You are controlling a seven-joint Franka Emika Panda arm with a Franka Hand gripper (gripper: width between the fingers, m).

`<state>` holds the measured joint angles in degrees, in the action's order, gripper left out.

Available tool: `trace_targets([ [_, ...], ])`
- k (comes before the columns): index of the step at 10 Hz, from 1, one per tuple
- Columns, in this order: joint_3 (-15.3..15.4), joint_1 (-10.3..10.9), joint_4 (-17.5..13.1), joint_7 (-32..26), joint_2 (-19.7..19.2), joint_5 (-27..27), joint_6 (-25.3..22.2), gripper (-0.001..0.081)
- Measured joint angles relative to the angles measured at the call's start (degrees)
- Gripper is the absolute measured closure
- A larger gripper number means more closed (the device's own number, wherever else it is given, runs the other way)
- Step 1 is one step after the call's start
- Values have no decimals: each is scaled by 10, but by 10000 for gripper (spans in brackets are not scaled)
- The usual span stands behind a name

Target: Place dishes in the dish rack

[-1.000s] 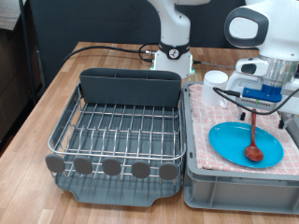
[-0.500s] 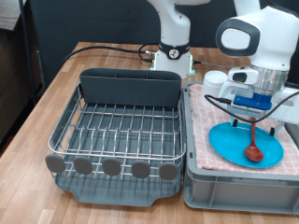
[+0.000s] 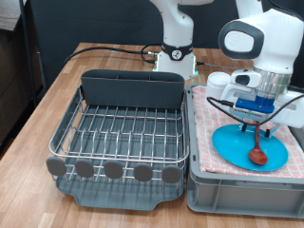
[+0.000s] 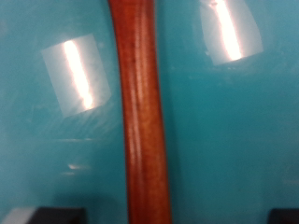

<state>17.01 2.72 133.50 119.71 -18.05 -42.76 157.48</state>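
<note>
Next, my gripper grabs the reddish-brown wooden spoon by its handle [image 3: 256, 136] [image 4: 142, 112] to stand it in the dish rack's dark caddy.
The reddish-brown wooden spoon [image 3: 256, 150] lies on the round light-blue plate [image 3: 228, 142], which sits in the bin on the exterior view's right. My gripper [image 3: 256, 123] is low over the spoon's handle. In the wrist view the handle [image 4: 142, 112] runs between the two dark fingertips [image 4: 56, 216], which stand wide apart over the plate [image 4: 243, 131]; the gripper is open and not closed on the handle. The small white mug [image 3: 219, 82] stands behind the plate. The dish rack [image 3: 123, 133] with its dark caddy [image 3: 131, 87] stands empty on the left.
The grey bin [image 3: 237, 193] with pink checkered cloth [image 3: 202, 112] holds the dishes, right beside the rack. The robot base [image 3: 176, 57] stands behind the rack on the wooden table [image 3: 57, 95]. Cables run along the table's back.
My gripper has moved to the exterior view's left and down, from beside the plate's far edge to low over the spoon's handle. The dishes have not moved.
</note>
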Motion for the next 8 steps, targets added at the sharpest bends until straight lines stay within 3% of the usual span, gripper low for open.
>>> trace_targets([
  [1, -1, 0, 0, 0, 0, 0, 0, 422],
  [2, -2, 0, 0, 0, 0, 0, 0, 586],
  [3, -1, -2, -1, -2, 0, 2, 0, 586],
  [4, 0, -3, -2, -5, 0, 6, -1, 715],
  [8, 21, -15, -8, -57, 30, 76, -30, 713],
])
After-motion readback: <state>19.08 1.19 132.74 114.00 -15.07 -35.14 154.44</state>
